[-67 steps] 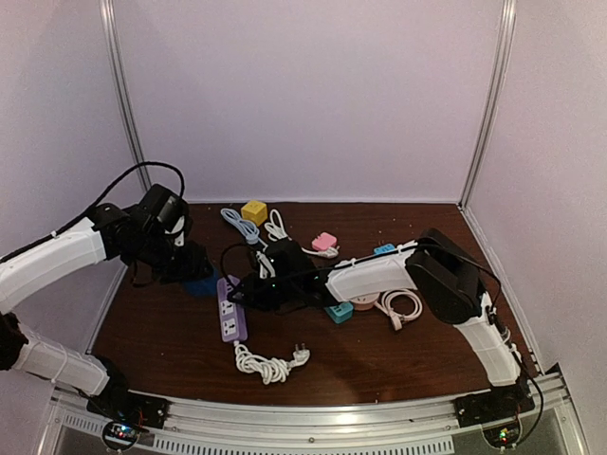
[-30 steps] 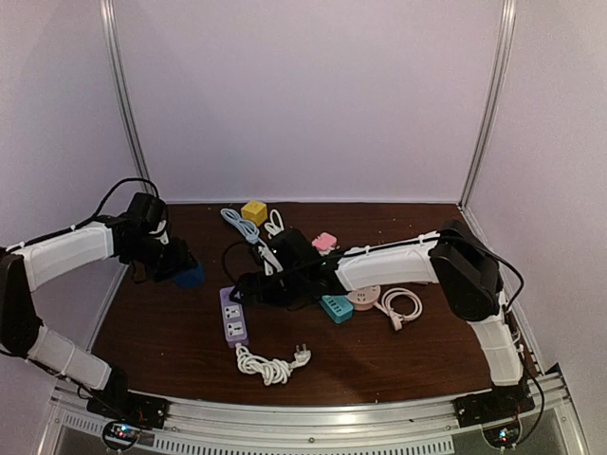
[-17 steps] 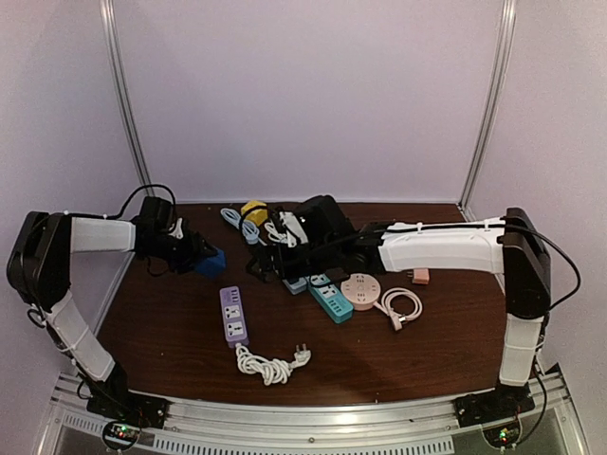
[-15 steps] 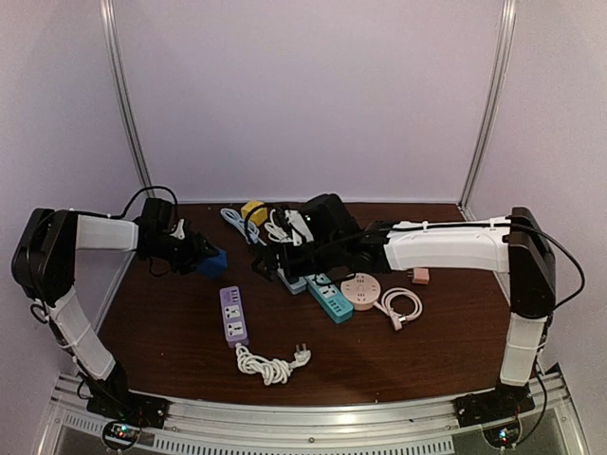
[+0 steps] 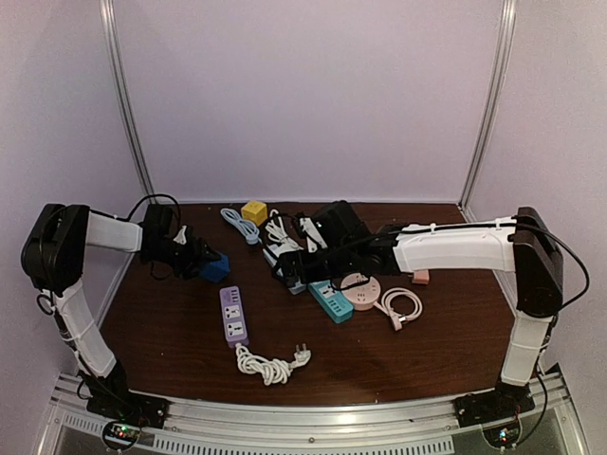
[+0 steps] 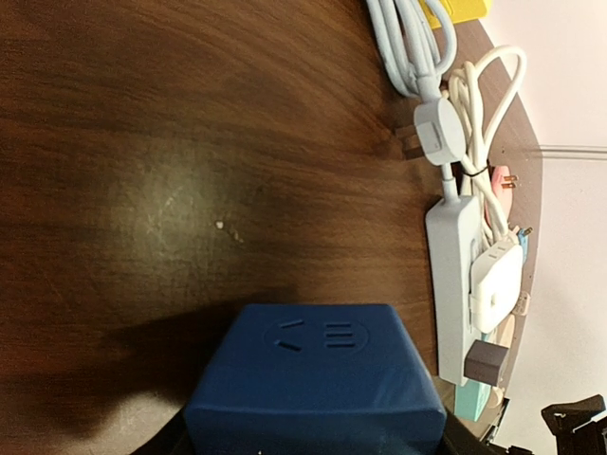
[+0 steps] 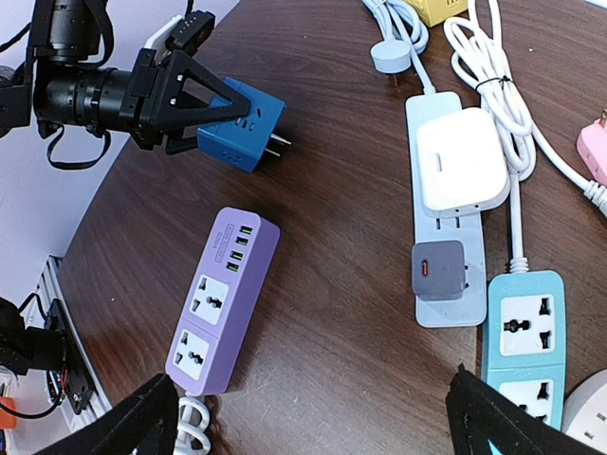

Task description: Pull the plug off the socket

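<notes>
The blue cube plug (image 7: 239,125) hangs just above empty, flat table, apart from the purple strip, and would land there, so my left gripper should open now.
The blue cube plug (image 7: 239,125) hangs just above the table with its prongs bare and pointing right, apart from any socket. My left gripper (image 7: 204,112) is shut on it from the left; in the left wrist view the plug (image 6: 318,379) fills the bottom of the frame. The purple socket strip (image 5: 232,315) lies flat near the table's middle with its white cable coil (image 5: 268,363); in the right wrist view the strip (image 7: 220,301) has nothing plugged in. My right gripper (image 7: 308,384) hovers open above the table between the purple strip and a pale blue strip.
A pale blue strip (image 7: 446,303) carries a white adapter (image 7: 462,161) and a grey charger (image 7: 438,270). Beside it lie a teal strip (image 5: 330,300), a round pink socket (image 5: 360,289), a white cable (image 5: 400,305) and a pink plug (image 5: 420,276). A yellow cube (image 5: 253,211) sits at the back.
My left gripper has carried the blue plug a little right and toward the back. My right arm has drawn back from the purple strip toward the middle, its jaws spreading wider.
</notes>
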